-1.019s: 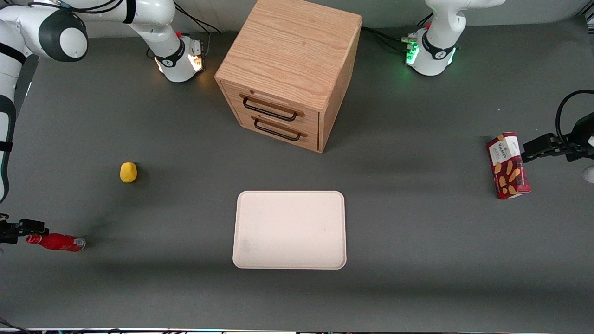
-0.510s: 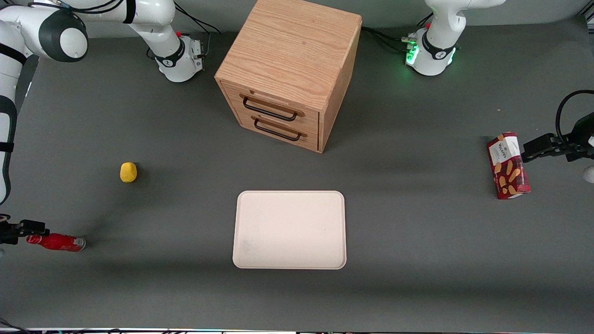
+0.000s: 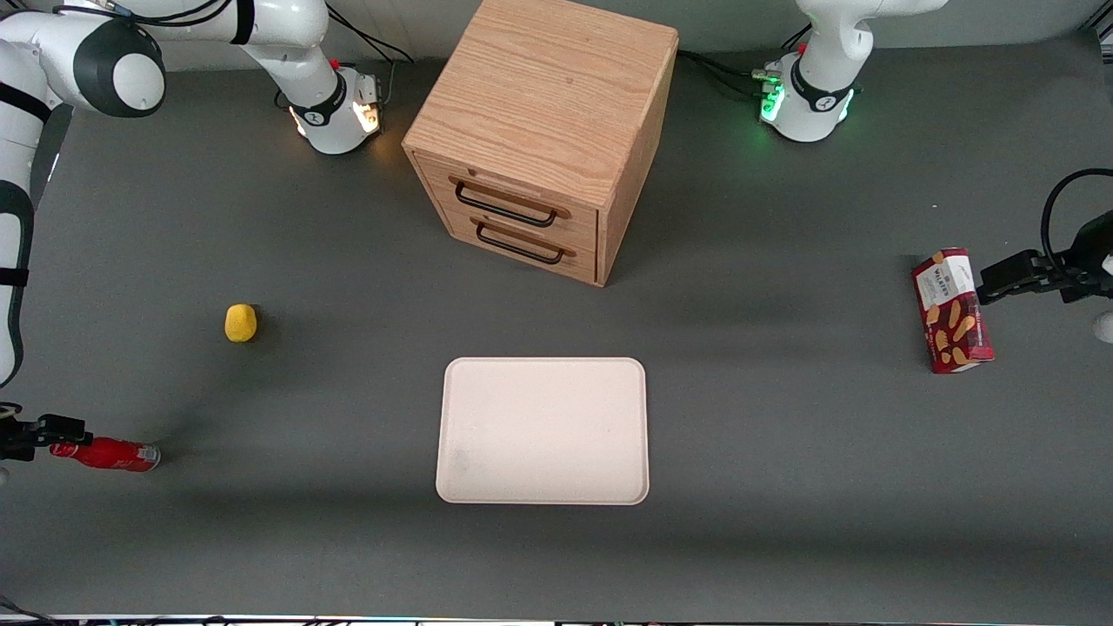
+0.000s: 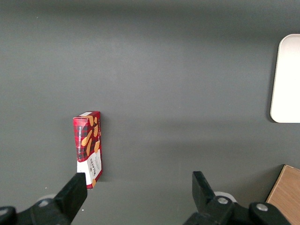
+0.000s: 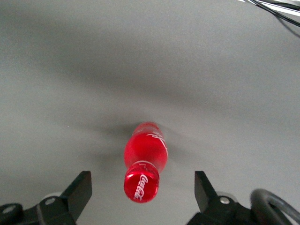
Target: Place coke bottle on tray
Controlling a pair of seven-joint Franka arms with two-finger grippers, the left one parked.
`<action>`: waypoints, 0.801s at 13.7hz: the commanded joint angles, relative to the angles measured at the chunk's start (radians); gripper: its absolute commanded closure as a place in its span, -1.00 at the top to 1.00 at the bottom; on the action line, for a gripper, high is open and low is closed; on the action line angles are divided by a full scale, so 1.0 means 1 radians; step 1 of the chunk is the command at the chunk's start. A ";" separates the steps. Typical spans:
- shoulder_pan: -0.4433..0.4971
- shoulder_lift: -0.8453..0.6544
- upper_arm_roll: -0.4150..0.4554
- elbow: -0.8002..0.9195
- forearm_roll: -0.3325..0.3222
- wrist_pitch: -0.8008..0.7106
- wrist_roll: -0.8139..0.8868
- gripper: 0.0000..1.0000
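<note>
Next, to place the coke bottle on the tray (image 3: pixel 543 430), my right gripper should take hold of the bottle by its red cap (image 3: pixel 61 449).
The coke bottle (image 3: pixel 109 454) stands upright on the grey table at the working arm's end, well apart from the tray. Its red cap points up at my gripper and its base rests on the table. My right gripper (image 3: pixel 63 430) is at the cap end, well above the table. In the right wrist view the bottle (image 5: pixel 145 154) points cap-first at the camera, and my gripper (image 5: pixel 140 191) is open with the cap between its fingers (image 5: pixel 78 190), untouched. The cream-pink tray (image 3: pixel 543 430) lies mid-table with nothing on it; its edge shows in the left wrist view (image 4: pixel 287 79).
A wooden two-drawer cabinet (image 3: pixel 539 130) stands farther from the front camera than the tray. A small yellow object (image 3: pixel 241 322) lies between the cabinet and the bottle. A red biscuit box (image 3: pixel 952 310) lies at the parked arm's end, also in the left wrist view (image 4: pixel 88 147).
My gripper has sunk very slightly at the bottle's cap end. The bottle and the tray have not moved.
</note>
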 commanded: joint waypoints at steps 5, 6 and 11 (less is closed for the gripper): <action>0.007 -0.003 -0.004 -0.011 -0.035 0.020 -0.019 -0.87; 0.007 -0.003 -0.004 -0.011 -0.044 0.020 -0.019 -1.00; 0.008 -0.009 -0.003 -0.009 -0.052 0.017 -0.014 -1.00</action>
